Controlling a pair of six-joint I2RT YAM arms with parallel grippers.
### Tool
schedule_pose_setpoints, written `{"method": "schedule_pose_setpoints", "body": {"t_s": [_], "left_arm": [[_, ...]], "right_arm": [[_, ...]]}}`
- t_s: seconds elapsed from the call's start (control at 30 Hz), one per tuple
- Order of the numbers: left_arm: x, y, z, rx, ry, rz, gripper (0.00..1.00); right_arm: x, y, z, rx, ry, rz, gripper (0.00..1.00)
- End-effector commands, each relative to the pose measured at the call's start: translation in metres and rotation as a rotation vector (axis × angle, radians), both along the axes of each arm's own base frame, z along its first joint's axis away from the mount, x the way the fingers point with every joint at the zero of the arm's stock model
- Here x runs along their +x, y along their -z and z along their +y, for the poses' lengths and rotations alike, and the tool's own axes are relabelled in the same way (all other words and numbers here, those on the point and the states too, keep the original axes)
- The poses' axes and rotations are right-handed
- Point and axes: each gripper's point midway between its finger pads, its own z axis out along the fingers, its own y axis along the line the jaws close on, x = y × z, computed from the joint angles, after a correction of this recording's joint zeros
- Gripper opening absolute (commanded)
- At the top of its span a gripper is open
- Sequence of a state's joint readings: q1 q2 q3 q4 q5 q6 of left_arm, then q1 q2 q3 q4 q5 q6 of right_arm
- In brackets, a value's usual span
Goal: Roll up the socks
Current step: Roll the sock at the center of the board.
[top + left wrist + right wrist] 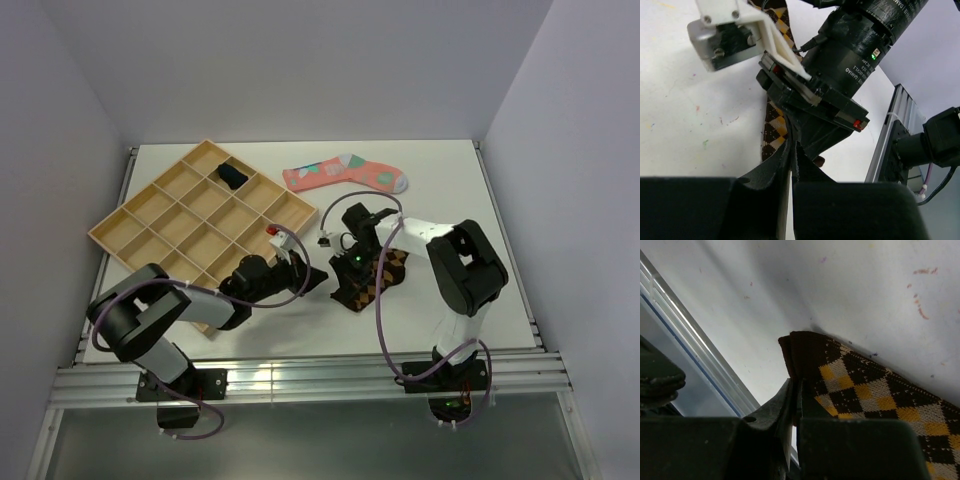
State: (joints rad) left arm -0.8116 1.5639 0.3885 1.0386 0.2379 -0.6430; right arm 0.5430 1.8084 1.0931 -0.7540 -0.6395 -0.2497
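My right gripper should open just above the table, at the end of the sock; the sock's dark cuff corner would settle flat.
The brown-and-orange diamond sock (392, 268) lies right of the table's middle, with both grippers at its near left end. My right gripper (350, 283) points down and is shut on the sock's dark cuff corner (800, 347), which is lifted a little off the table. My left gripper (320, 281) comes in from the left, jaws closed at that sock's edge (771, 135), fingertips (790, 150) close beside the right gripper's fingers. The pink sock (345, 173) with teal and white patches lies flat at the back. A dark navy sock (232, 177) sits in a tray compartment.
A wooden tray (110, 240) with several compartments fills the left of the table, its near corner beside the left arm. An aluminium rail (300, 380) runs along the near edge. The right arm's wrist (860, 50) crowds the left gripper's front.
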Motion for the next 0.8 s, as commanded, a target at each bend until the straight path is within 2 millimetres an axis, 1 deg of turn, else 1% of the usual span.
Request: {"method": "schedule_pose_setpoints", "body": {"t_s": [0.0, 0.1, 0.13, 0.17, 0.2, 0.23, 0.27, 0.3, 0.33, 0.37, 0.4, 0.43, 0.47, 0.5, 0.53, 0.57, 0.6, 0.63, 0.67, 0.7, 0.73, 0.77], "left_arm": [[0.000, -0.029, -0.018, -0.057, 0.086, -0.124, 0.11], [0.002, -0.026, -0.017, -0.040, 0.071, -0.118, 0.10], [0.002, -0.027, -0.015, -0.042, 0.068, -0.116, 0.11], [0.001, -0.035, -0.014, -0.060, 0.067, -0.130, 0.11], [0.000, -0.036, -0.012, -0.062, 0.058, -0.125, 0.11], [0.000, -0.039, -0.010, -0.068, 0.056, -0.129, 0.12], [-0.001, -0.049, -0.009, -0.085, 0.050, -0.144, 0.12], [-0.001, -0.048, -0.008, -0.075, 0.046, -0.133, 0.12], [0.001, -0.052, -0.006, -0.078, 0.032, -0.137, 0.13], [0.000, -0.058, -0.005, -0.081, 0.031, -0.146, 0.13], [0.000, -0.057, -0.004, -0.071, 0.027, -0.142, 0.13], [0.001, -0.059, -0.002, -0.071, 0.013, -0.143, 0.14], [0.002, -0.067, 0.001, -0.081, 0.000, -0.158, 0.14], [0.003, -0.064, 0.004, -0.062, -0.013, -0.143, 0.14], [0.003, -0.065, 0.006, -0.058, -0.023, -0.142, 0.14], [0.004, -0.076, 0.009, -0.070, -0.040, -0.158, 0.14], [0.004, -0.075, 0.013, -0.057, -0.050, -0.150, 0.14], [0.003, -0.089, 0.018, -0.077, -0.067, -0.172, 0.14], [0.003, -0.093, 0.021, -0.078, -0.076, -0.177, 0.15], [0.003, -0.099, 0.024, -0.081, -0.085, -0.188, 0.15], [0.002, -0.097, 0.028, -0.062, -0.093, -0.178, 0.15], [0.002, -0.114, 0.033, -0.084, -0.113, -0.208, 0.16]], "right_arm": [[-0.001, -0.010, -0.003, 0.008, 0.027, -0.019, 0.00], [0.000, -0.013, -0.005, 0.002, 0.021, -0.042, 0.00], [-0.001, -0.014, -0.006, -0.003, 0.022, -0.042, 0.04], [0.000, -0.016, -0.007, -0.001, 0.018, -0.052, 0.09], [0.001, -0.018, -0.006, 0.001, 0.017, -0.059, 0.17], [0.004, -0.021, -0.005, 0.006, 0.017, -0.074, 0.24], [0.008, -0.025, -0.006, 0.000, 0.020, -0.099, 0.29], [0.013, -0.031, -0.006, 0.002, 0.024, -0.131, 0.41], [0.019, -0.039, -0.005, 0.004, 0.027, -0.162, 0.47], [0.025, -0.042, -0.007, -0.011, 0.037, -0.190, 0.50], [0.029, -0.052, -0.007, -0.001, 0.041, -0.227, 0.55], [0.033, -0.059, -0.007, -0.002, 0.049, -0.250, 0.56], [0.041, -0.061, -0.014, -0.047, 0.084, -0.290, 0.57], [0.048, -0.068, -0.019, -0.061, 0.114, -0.331, 0.57], [0.055, -0.070, -0.024, -0.083, 0.144, -0.360, 0.57], [0.063, -0.071, -0.031, -0.113, 0.186, -0.384, 0.57], [0.072, -0.069, -0.042, -0.163, 0.219, -0.416, 0.58], [0.081, -0.066, -0.055, -0.203, 0.261, -0.416, 0.58], [0.085, -0.063, -0.062, -0.226, 0.272, -0.417, 0.58], [0.090, -0.058, -0.074, -0.278, 0.292, -0.422, 0.58], [0.093, -0.050, -0.083, -0.317, 0.305, -0.399, 0.57], [0.095, -0.046, -0.088, -0.334, 0.298, -0.400, 0.55]]}}
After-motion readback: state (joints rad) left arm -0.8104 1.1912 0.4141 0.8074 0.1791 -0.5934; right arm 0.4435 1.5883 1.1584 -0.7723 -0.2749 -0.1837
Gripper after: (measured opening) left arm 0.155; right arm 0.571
